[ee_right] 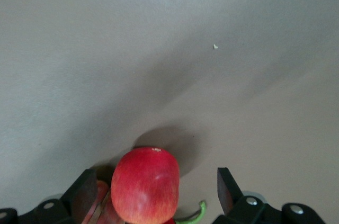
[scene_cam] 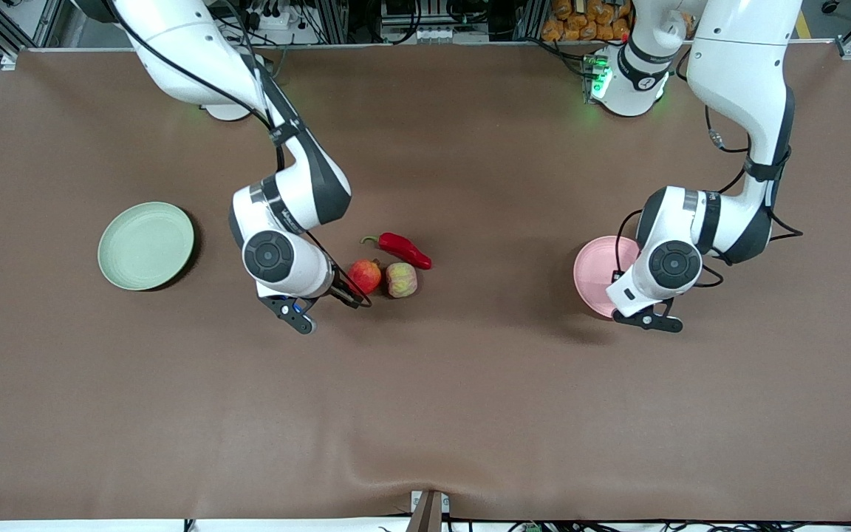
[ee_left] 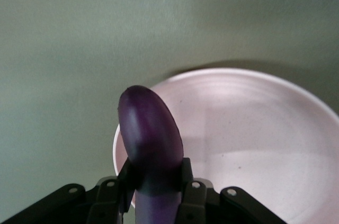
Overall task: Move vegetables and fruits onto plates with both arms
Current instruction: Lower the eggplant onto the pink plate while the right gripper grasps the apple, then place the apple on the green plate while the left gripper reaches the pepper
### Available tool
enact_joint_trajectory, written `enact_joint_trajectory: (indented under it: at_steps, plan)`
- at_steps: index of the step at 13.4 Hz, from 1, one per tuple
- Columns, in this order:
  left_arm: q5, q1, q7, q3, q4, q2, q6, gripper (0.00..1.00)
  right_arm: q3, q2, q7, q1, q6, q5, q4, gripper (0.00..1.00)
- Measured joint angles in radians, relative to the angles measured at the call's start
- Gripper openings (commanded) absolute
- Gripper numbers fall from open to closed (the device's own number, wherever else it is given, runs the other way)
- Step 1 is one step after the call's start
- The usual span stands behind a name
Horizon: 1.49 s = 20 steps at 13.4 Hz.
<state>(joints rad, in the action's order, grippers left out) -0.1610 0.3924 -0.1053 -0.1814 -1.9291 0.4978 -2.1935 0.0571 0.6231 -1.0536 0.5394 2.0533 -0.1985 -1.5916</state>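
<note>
The red fruit has to go to the pale green plate (scene_cam: 146,245), so my right gripper will grab it by its rounded sides next.
My left gripper (ee_left: 154,175) is shut on the purple eggplant (ee_left: 151,134) and holds it over the rim of the pink plate (ee_left: 254,128), which lies at the left arm's end of the table (scene_cam: 592,270). The arm hides the eggplant in the front view. My right gripper (ee_right: 156,192) is open, with its fingers on either side of the round red fruit (ee_right: 145,184) on the table (scene_cam: 364,275), not touching it. The lumpy yellowish-pink fruit (scene_cam: 401,280) sits beside the red one. The red chili pepper (scene_cam: 405,250) lies just farther from the front camera.
The pale green plate (scene_cam: 146,245) lies empty toward the right arm's end of the table. The brown table cover (scene_cam: 425,384) stretches wide and bare nearer the front camera. The chili's green stem (ee_right: 195,215) shows next to the red fruit.
</note>
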Motion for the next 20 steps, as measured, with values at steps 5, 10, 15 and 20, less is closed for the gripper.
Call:
enact_joint_trajectory:
  at_steps: [5, 10, 15, 20]
  plan:
    - [0.080, 0.002, -0.014, 0.010, -0.001, 0.001, -0.045, 0.00, -0.002, 0.041, -0.062, 0.035, 0.070, -0.079, -0.001, 0.99]
    - [0.103, 0.007, -0.091, 0.024, -0.006, 0.006, -0.050, 0.06, -0.003, 0.070, -0.080, 0.054, 0.100, -0.086, -0.026, 0.72]
    - [0.104, 0.007, -0.096, 0.024, -0.007, 0.015, -0.056, 1.00, 0.000, 0.067, -0.076, 0.053, 0.097, -0.086, -0.038, 0.00]
    - [0.105, 0.023, -0.138, 0.027, 0.013, 0.012, -0.059, 1.00, 0.019, 0.029, 0.083, -0.008, -0.104, -0.085, 0.007, 0.00]
